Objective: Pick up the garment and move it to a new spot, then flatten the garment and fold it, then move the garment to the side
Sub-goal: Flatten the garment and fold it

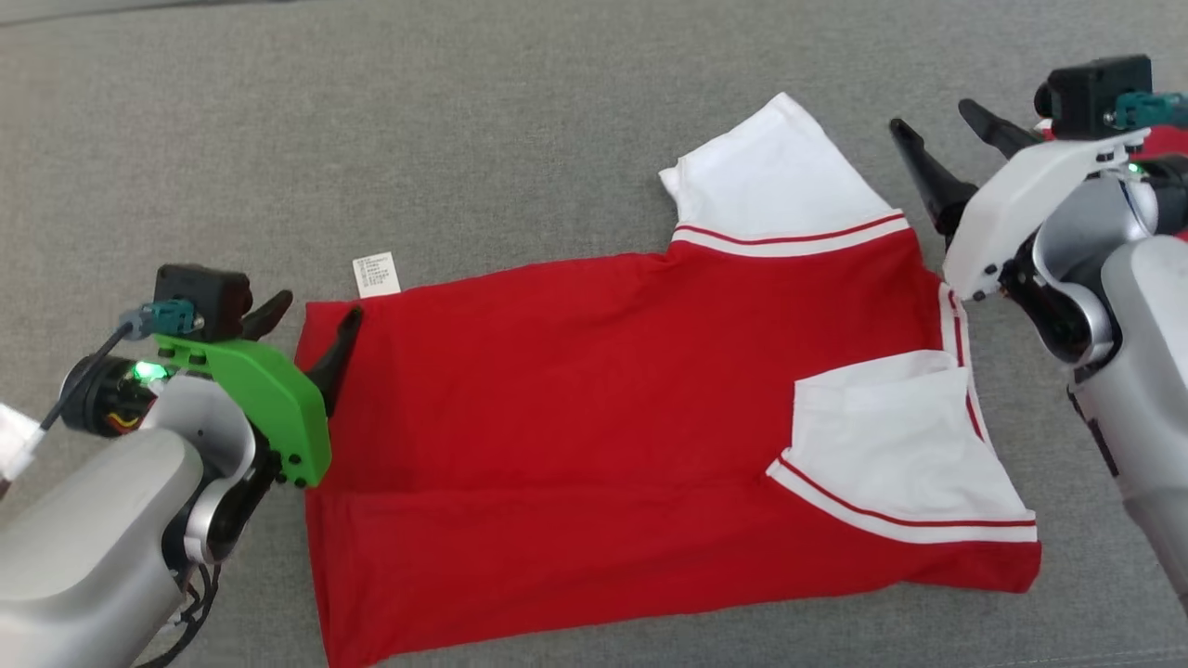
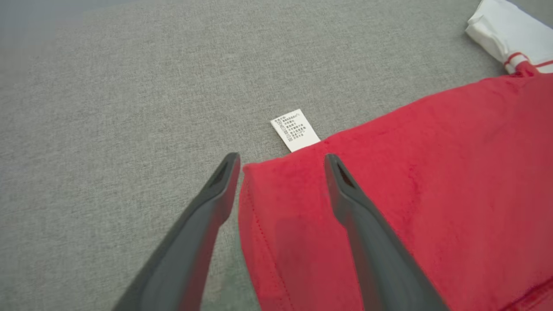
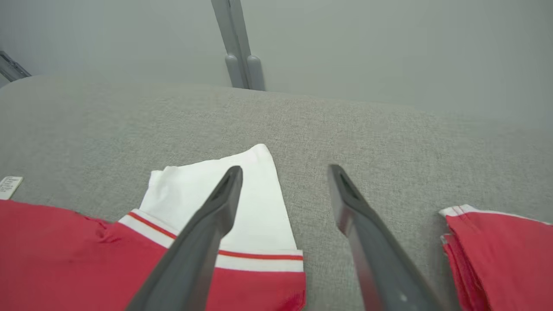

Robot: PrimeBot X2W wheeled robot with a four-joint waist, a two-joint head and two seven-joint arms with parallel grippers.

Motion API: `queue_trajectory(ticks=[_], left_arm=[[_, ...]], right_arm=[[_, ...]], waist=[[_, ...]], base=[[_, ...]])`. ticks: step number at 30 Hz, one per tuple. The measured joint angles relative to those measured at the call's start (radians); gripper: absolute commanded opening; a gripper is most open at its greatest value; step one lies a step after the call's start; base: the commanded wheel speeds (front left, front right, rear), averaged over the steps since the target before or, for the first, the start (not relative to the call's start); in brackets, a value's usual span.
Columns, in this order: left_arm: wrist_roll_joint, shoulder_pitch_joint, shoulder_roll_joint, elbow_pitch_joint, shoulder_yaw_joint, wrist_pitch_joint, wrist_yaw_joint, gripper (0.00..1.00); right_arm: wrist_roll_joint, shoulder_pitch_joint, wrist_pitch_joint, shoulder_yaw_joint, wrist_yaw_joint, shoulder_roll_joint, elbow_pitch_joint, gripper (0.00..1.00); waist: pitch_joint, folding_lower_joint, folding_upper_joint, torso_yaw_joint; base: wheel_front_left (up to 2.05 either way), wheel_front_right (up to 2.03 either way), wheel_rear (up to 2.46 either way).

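Observation:
I will next pinch the red garment with my left gripper by its hem corner (image 1: 319, 317) beside the white care label (image 1: 376, 275), to fold the garment's body over.
The red garment (image 1: 603, 408) lies spread on the grey cloth surface, its body folded into a broad band. One white sleeve (image 1: 780, 176) sticks out at the far side, and the other white sleeve (image 1: 891, 445) is folded onto the red body. My left gripper (image 1: 318, 308) stands open at the garment's left hem corner. In the left wrist view that gripper (image 2: 281, 158) straddles the red corner (image 2: 268, 207) without pinching it. My right gripper (image 1: 931, 115) is open above the surface just right of the far sleeve. In the right wrist view it (image 3: 285, 169) holds nothing, one finger over the sleeve (image 3: 263, 207).
A white care label (image 1: 376, 275) pokes out from the garment's far left edge. A stack of other red folded garments (image 3: 501, 250) lies to the right, partly behind my right wrist (image 1: 1165, 139). Grey metal legs (image 3: 239, 47) stand beyond the surface's far edge.

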State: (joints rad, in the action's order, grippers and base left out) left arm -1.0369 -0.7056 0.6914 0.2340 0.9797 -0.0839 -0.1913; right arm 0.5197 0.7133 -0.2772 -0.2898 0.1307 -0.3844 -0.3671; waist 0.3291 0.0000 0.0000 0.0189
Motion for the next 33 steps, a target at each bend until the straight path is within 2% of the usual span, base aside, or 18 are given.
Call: queue_trajectory(ticks=[14,22,29,30,31,32,33], left_arm=[[0.044,-0.105,-0.050,0.056,0.017,-0.012,0.041,1.00],[0.038,-0.134,-0.067,0.059,0.020,-0.031,0.067,1.00],[0.017,-0.146,-0.067,0.070,0.018,-0.059,0.094,1.00],[0.002,-0.146,-0.067,0.067,0.017,-0.065,0.100,1.00],[-0.007,-0.146,-0.066,0.064,0.016,-0.070,0.103,0.88],[-0.009,-0.146,-0.066,0.061,0.016,-0.074,0.103,0.44],[-0.009,-0.146,-0.063,0.058,0.019,-0.083,0.103,0.31]], right_arm=[[0.101,0.344,-0.026,-0.265,0.000,-0.018,-0.359,1.00],[0.160,0.427,-0.025,-0.336,0.000,-0.016,-0.475,1.00],[0.223,0.461,-0.038,-0.403,0.000,-0.013,-0.501,1.00],[0.231,0.461,-0.038,-0.413,0.000,-0.014,-0.501,0.72],[0.239,0.462,-0.037,-0.425,0.000,-0.014,-0.501,0.55],[0.247,0.462,-0.036,-0.433,0.000,-0.014,-0.502,0.43],[0.258,0.462,-0.033,-0.443,0.000,-0.015,-0.502,0.43]], waist=[[0.139,0.0000,0.0000,0.099],[0.179,0.0000,0.0000,0.128],[0.184,0.0000,0.0000,0.118],[0.184,0.0000,0.0000,0.115],[0.183,0.0000,0.0000,0.112],[0.182,0.0000,0.0000,0.110],[0.180,0.0000,0.0000,0.108]], base=[[0.00,0.00,0.00],[0.00,0.00,0.00],[0.00,0.00,0.00],[0.00,0.00,0.00],[0.00,0.00,0.00],[0.00,0.00,0.00],[0.00,0.00,0.00]])
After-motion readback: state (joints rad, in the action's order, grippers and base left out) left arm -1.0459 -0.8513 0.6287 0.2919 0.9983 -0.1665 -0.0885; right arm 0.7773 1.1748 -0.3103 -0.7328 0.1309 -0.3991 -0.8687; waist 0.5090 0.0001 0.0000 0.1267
